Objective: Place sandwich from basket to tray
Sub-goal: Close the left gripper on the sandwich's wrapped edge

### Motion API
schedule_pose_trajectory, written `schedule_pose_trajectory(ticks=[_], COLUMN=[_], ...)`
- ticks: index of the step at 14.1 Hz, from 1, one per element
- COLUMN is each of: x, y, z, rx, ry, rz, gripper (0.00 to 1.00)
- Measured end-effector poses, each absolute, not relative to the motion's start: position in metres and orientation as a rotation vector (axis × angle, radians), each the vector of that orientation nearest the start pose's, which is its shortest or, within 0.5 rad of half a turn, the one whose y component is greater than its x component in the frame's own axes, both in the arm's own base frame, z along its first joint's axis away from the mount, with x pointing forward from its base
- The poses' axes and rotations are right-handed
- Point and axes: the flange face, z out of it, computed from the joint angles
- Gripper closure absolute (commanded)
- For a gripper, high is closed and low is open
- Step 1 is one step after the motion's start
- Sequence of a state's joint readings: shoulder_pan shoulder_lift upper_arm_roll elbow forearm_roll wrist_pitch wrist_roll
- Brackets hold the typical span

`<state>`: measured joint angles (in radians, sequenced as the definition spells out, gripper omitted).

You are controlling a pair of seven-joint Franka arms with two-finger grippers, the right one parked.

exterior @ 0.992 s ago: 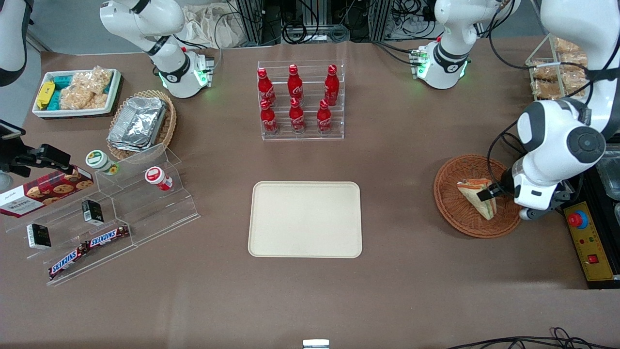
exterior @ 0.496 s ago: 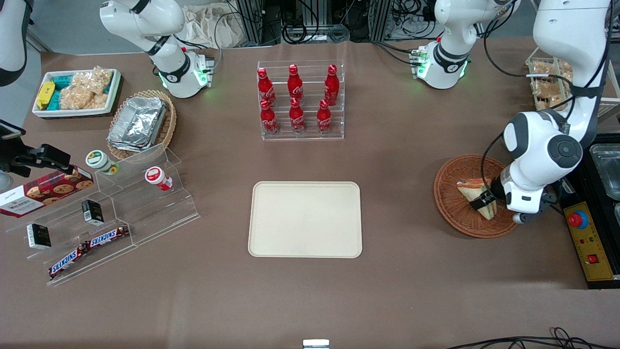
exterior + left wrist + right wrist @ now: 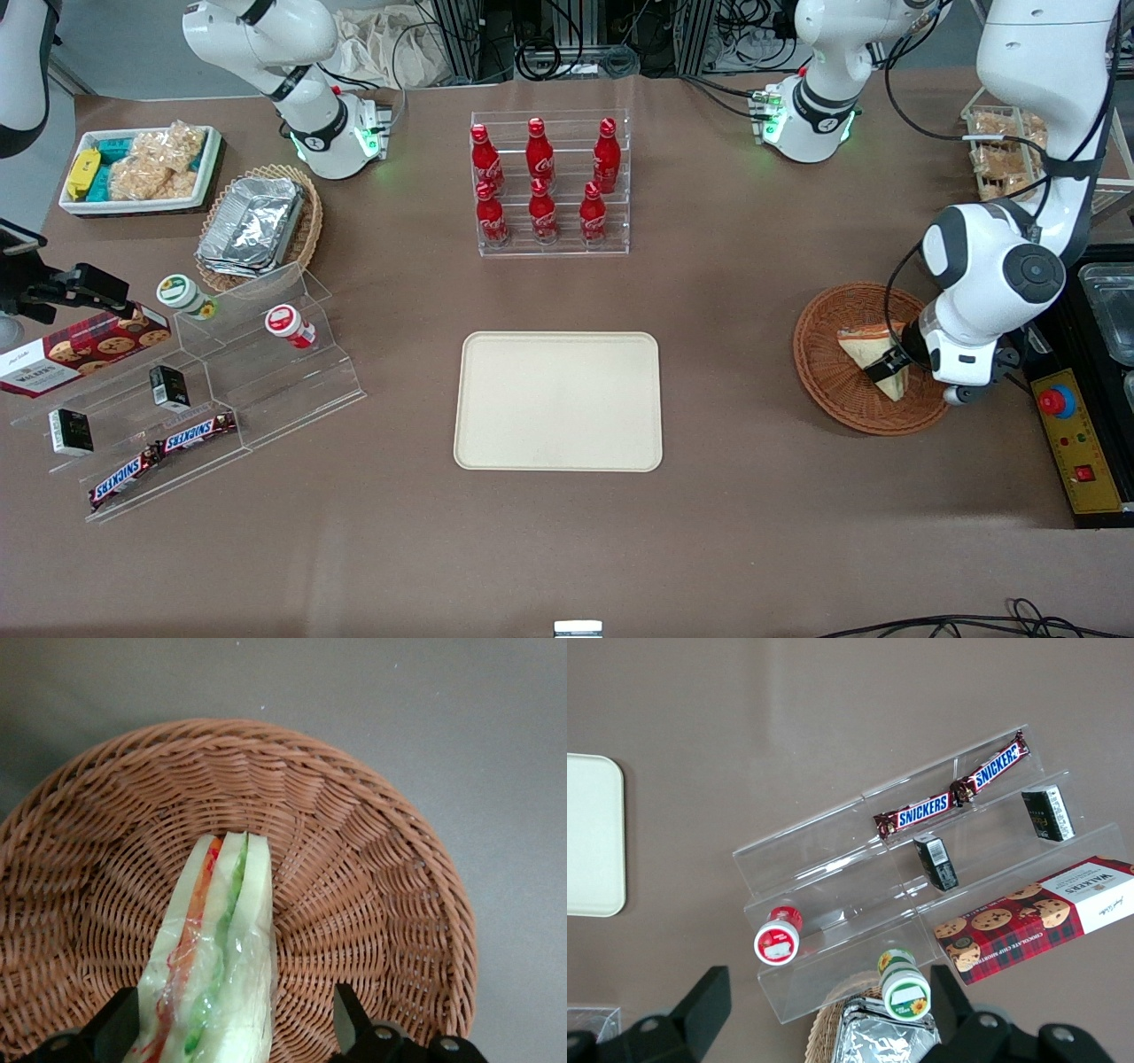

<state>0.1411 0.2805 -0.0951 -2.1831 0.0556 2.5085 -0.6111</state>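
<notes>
The sandwich needs to go onto the cream tray, so my gripper should next grab it by its wrapped end (image 3: 205,1036).
The sandwich (image 3: 861,346) (image 3: 221,948), a plastic-wrapped wedge with orange and green filling, lies in the round reddish-brown basket (image 3: 824,390) (image 3: 372,859) toward the working arm's end of the table. My gripper (image 3: 889,365) (image 3: 232,1028) is low in the basket, open, with the sandwich between its fingers. One black finger (image 3: 117,1028) sits close against the sandwich's side. The other finger (image 3: 349,1017) stands apart from it with bare wicker between. The cream tray (image 3: 558,400) lies flat at the table's middle with nothing on it.
A clear rack of red cola bottles (image 3: 549,182) stands farther from the front camera than the tray. An acrylic stepped shelf with snacks (image 3: 195,390), a tan foil-container basket (image 3: 257,226) and a white snack bin (image 3: 137,168) lie toward the parked arm's end. A control box (image 3: 1076,443) sits beside the basket.
The working arm's wrist has swung in over the basket and the gripper has settled lower around the sandwich. The sandwich has stayed where it was.
</notes>
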Motion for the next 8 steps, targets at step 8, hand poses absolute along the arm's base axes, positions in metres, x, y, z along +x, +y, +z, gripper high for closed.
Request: schedule_pose_trajectory(ticks=[8], x=[0.574], y=[0.022], z=[0.278], rx=[-2.993], ry=[-0.966], rz=[-0.069], gripper=[0.02])
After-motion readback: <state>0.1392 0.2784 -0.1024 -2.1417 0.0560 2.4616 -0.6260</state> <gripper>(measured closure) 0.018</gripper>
